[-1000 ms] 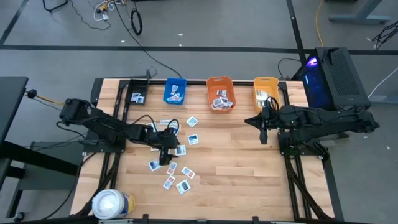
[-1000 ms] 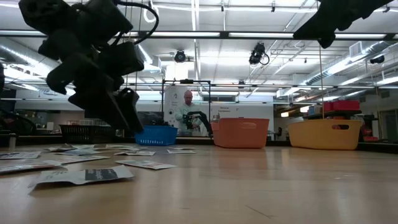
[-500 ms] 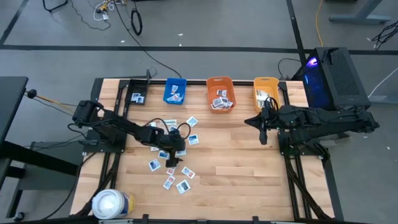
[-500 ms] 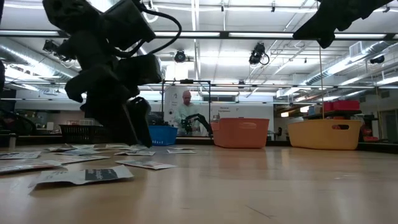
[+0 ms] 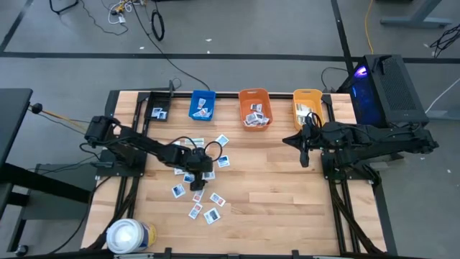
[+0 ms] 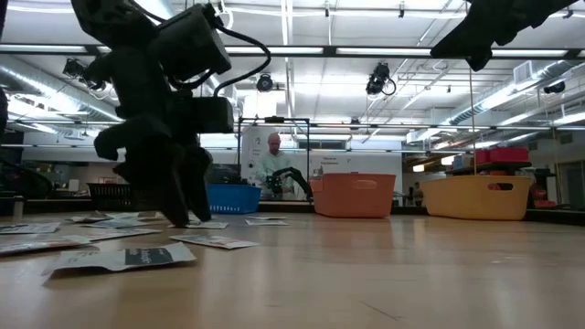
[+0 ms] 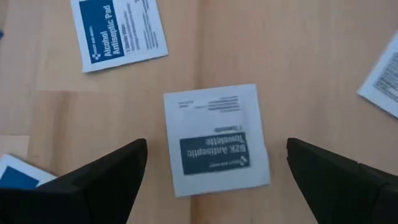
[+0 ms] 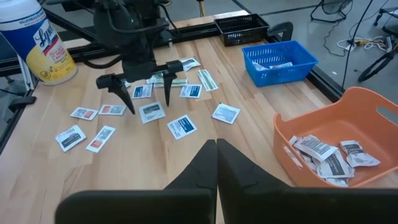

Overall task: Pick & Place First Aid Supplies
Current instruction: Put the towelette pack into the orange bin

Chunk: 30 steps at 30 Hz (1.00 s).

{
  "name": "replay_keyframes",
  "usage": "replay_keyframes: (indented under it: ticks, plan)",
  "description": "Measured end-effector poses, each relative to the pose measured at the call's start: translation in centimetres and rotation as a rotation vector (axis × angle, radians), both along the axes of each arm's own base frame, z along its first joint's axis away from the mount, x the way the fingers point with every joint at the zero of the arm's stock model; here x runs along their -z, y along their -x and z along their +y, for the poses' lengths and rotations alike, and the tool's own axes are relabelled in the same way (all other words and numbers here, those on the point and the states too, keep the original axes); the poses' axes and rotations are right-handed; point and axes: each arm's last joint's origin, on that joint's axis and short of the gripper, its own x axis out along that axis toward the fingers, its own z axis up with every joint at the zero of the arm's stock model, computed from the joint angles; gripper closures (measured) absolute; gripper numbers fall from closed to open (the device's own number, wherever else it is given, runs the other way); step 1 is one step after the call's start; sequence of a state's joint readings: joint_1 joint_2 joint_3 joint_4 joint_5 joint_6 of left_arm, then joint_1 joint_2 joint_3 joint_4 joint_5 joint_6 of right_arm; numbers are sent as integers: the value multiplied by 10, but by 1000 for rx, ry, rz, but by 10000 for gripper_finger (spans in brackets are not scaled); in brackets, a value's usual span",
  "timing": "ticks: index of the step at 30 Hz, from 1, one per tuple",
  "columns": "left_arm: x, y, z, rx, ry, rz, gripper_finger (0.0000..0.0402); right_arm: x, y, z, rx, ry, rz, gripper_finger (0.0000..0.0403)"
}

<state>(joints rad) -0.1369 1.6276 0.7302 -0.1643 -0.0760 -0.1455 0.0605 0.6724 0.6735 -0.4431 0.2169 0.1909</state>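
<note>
My left gripper grabs the white packet by its dark-labelled end (image 7: 216,158) next, to put the packet into the orange bin.
Several small white packets, the first aid supplies (image 5: 205,176), lie flat and scattered on the wooden table left of its middle. My left gripper (image 7: 216,155) is open and points steeply down, low over them. Its two fingers stand on either side of one white packet with a dark blue label (image 7: 216,140) and do not touch it. The right wrist view shows this gripper (image 8: 146,102) with that packet (image 8: 152,112) below it. My right gripper (image 5: 303,155) is shut and waits raised above the table's right part, with nothing in it.
A blue bin (image 5: 203,105), an orange bin (image 5: 254,108) and a yellow bin (image 5: 307,104) stand along the far edge with packets inside. A small black basket (image 5: 158,113) sits at the far left. A large white tub of wipes (image 5: 129,235) stands at the near left corner.
My left gripper has moved a little toward the table's right edge and come down toward the packets. It has also tipped to point more steeply down. The packets have stayed where they lay.
</note>
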Motion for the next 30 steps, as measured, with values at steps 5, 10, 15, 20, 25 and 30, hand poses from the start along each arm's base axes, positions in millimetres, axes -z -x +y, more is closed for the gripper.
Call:
replay_keyframes:
  ticks: [5, 10, 15, 20, 25, 30]
  plan:
    - [4, -2, 3, -7, 4, 17, 12, 0, 0, 0, -7, 14, 3, 399]
    - [8, -2, 4, -9, 5, 37, 14, 0, 0, 0, -8, 18, 3, 399]
    - [9, -1, 4, -7, 8, 44, 46, 0, 0, 0, -8, 18, 3, 399]
    - [9, -1, 4, -2, 22, 50, 88, 0, 0, 0, -9, 18, 3, 399]
    - [10, 0, 4, -1, 23, 59, 125, 0, 0, 0, -9, 21, 4, 399]
    - [8, -2, 4, 6, 20, 65, 160, 0, 0, 0, -12, 27, 5, 399]
